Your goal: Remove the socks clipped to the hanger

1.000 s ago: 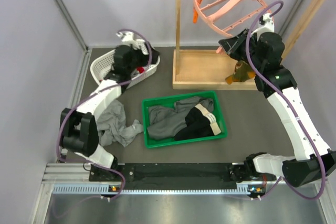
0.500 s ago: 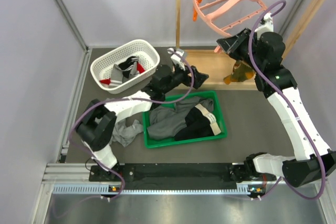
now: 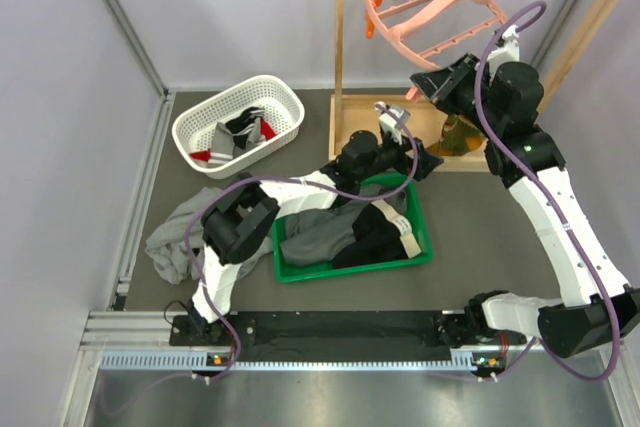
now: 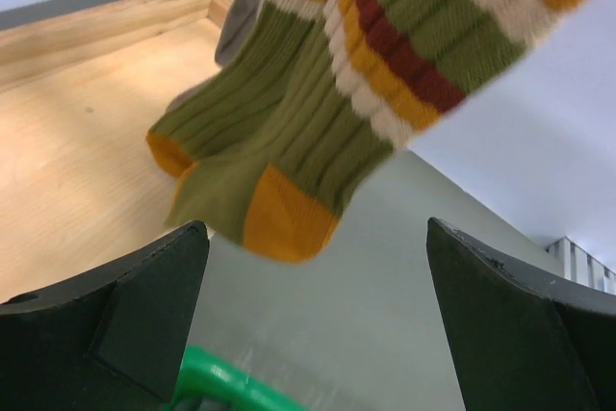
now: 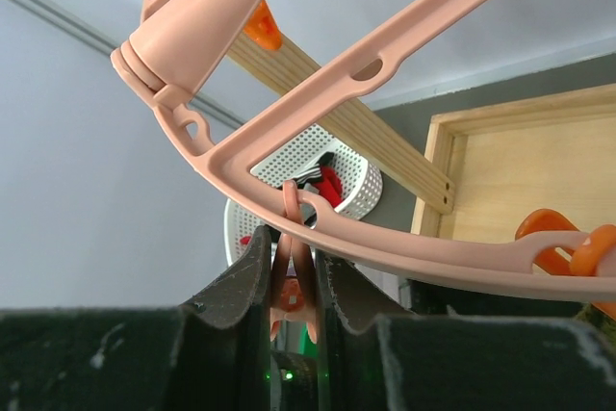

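My left gripper grips the olive sock by its edge near the lowest cream stripe (image 4: 389, 132) next, so the sock's clipped top stays free.
The pink round hanger (image 3: 430, 7) hangs tilted from the wooden rack's top bar. My right gripper (image 3: 425, 85) is shut on one of its pink clips (image 5: 294, 281), below the ring (image 5: 404, 247). A pair of olive socks (image 3: 462, 134) with orange, red and cream stripes hangs under the hanger over the rack base. In the left wrist view the socks (image 4: 318, 113) dangle just above and ahead of my left gripper (image 4: 318, 320), which is open and empty. My left gripper (image 3: 428, 161) reaches over the green bin's far corner.
A white basket (image 3: 285, 97) at the back left holds red, grey and black socks. A green bin (image 3: 345, 272) holds grey and black garments. A grey cloth (image 3: 175, 247) lies left of it. The wooden rack base (image 3: 380, 137) stands behind the bin.
My left arm has swung from the white basket rightward across the bin to just below the hanging olive socks. The right gripper has stayed on the clip.
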`<state>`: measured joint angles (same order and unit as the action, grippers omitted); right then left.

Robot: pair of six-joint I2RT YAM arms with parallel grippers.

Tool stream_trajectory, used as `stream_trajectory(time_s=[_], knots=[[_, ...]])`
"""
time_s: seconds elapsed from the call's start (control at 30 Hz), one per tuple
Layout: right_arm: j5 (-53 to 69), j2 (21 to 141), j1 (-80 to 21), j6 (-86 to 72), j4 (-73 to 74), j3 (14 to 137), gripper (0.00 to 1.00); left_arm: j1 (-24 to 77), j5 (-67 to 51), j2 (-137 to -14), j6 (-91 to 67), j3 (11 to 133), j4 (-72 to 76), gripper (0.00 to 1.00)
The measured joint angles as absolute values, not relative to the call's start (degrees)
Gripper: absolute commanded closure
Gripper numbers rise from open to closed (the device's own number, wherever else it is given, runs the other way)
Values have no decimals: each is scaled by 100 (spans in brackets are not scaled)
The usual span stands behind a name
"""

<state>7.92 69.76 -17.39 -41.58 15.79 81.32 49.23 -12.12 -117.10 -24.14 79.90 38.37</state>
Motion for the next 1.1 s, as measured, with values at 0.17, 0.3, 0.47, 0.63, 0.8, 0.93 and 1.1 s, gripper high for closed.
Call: stream_trajectory(time_s=[0.17, 0.3, 0.47, 0.63, 0.8, 0.93, 1.1], knots=[[829, 6976, -1739, -4195, 1573, 8130, 96, 4982, -1024, -12114, -2412, 8646, 3743, 12], [836, 6960, -1739, -4233, 1533, 8086, 95, 4993, -913, -12215, -2421, 8932, 3704, 58], [873, 6919, -1739, -4274, 1483, 8014, 72, 4995, -934, -12245, -2486, 9094, 3640, 100], [847, 6875, -1739, -4244, 1737, 8097, 52, 5026, -932, -12234, -2497, 9102, 3441, 100], [707, 6825, -1745, -4112, 2541, 8458, 41, 5081, -801, -11789, -2456, 8635, 3256, 100], [482, 6783, -1745, -3935, 3114, 8879, 34, 5162, -615, -11249, -2362, 8315, 3103, 100], [58, 6514, -1747, -3745, 3667, 9196, 35, 5312, -460, -10641, -2268, 8014, 3089, 100]])
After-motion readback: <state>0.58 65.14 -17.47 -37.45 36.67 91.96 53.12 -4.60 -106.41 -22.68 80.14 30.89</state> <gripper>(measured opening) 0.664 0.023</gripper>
